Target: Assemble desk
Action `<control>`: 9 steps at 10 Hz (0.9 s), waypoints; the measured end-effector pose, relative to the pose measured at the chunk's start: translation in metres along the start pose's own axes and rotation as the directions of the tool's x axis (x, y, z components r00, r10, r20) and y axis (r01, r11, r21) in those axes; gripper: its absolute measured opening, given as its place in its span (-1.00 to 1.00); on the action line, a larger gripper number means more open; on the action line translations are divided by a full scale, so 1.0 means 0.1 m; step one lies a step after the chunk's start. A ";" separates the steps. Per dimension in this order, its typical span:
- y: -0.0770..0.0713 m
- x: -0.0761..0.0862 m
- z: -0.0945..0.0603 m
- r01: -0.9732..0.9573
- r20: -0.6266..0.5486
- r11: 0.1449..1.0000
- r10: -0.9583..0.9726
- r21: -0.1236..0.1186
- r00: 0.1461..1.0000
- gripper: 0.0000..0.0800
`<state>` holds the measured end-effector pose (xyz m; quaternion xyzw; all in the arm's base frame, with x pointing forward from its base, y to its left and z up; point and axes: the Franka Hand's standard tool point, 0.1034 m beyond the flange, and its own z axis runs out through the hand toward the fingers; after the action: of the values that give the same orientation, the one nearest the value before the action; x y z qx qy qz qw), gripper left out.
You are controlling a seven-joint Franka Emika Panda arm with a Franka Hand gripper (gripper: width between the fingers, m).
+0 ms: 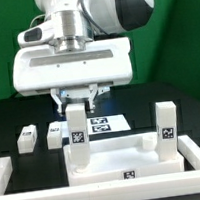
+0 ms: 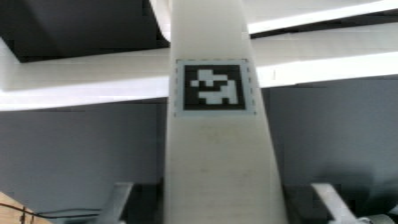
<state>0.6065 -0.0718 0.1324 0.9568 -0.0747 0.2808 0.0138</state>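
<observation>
My gripper should open now: the held leg's lower end (image 1: 82,164) is inside the tabletop's corner, so the leg would stand.
The white tray-like tabletop (image 1: 120,158) lies flat on the black table, rim up. My gripper (image 1: 76,101) hangs straight down over the corner on the exterior view's left and is shut on the top of a white leg (image 1: 79,126). That leg stands upright in the corner with its tag facing the camera. A second leg (image 1: 167,122) stands upright at the tabletop's near corner on the exterior view's right. In the wrist view the held leg (image 2: 217,90) runs down the middle between my gripper's (image 2: 222,205) fingers (image 2: 121,200), over the white border rail and the dark table (image 2: 71,75).
Two loose legs (image 1: 29,137) (image 1: 55,133) lie on the table at the exterior view's left. The marker board (image 1: 106,122) lies behind the tabletop. White border rails (image 1: 109,194) run along the front and up both sides.
</observation>
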 end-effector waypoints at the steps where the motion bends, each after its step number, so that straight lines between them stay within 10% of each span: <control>1: 0.00 -0.02 0.02 0.000 0.004 1.000 0.000 0.000 1.000 -0.27; 9: 0.06 -0.01 0.06 0.038 -0.048 0.999 -0.040 -0.038 0.998 -0.09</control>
<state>0.6083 -0.0778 0.1271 0.9504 -0.0609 0.3025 0.0389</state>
